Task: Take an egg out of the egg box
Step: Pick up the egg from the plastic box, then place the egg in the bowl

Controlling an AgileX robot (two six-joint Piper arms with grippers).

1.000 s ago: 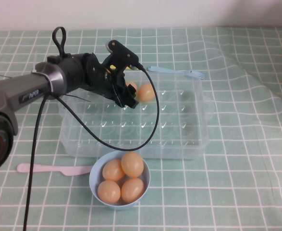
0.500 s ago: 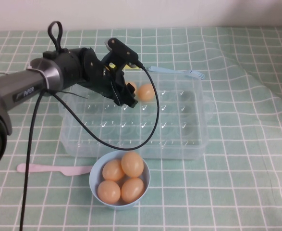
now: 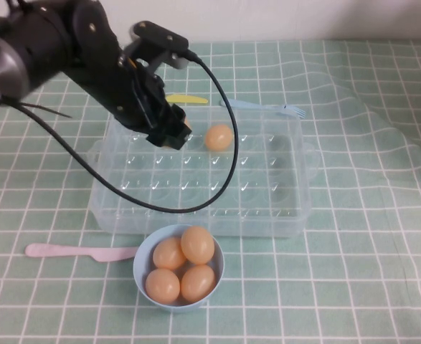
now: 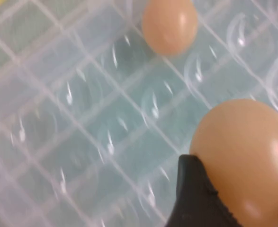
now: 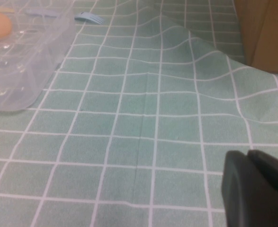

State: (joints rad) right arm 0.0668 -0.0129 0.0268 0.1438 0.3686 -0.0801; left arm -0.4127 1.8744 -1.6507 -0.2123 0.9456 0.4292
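Observation:
My left gripper should open later, over the light-blue bowl: the egg is still far short of it, over the egg box. I should first move the gripper about 13 cm across, toward the bowl, and lower it about 7 cm.
The clear plastic egg box (image 3: 282, 208) lies at the table's middle. One orange-tan egg (image 3: 218, 137) sits in a far-row cup. My left gripper (image 3: 171, 134) hangs over the box's far left part, just left of that egg. It is shut on a second egg (image 4: 243, 156), held above the cups, with one black finger (image 4: 193, 198) pressed to its side. The egg left in the box (image 4: 169, 24) also shows in the left wrist view. My right gripper (image 5: 259, 189) is shut and empty, low over the cloth to the right of the box (image 5: 15, 61).
A light-blue bowl (image 3: 214, 283) with several eggs stands in front of the box. A pink plastic knife (image 3: 74, 251) lies to its left. A blue fork (image 3: 267, 107) and a yellow utensil (image 3: 185, 99) lie behind the box. A brown box (image 5: 266, 33) stands at the right edge.
My left arm has risen and drawn back to the left, lifting one of the two far-row eggs out of its cup. One egg stays in the box.

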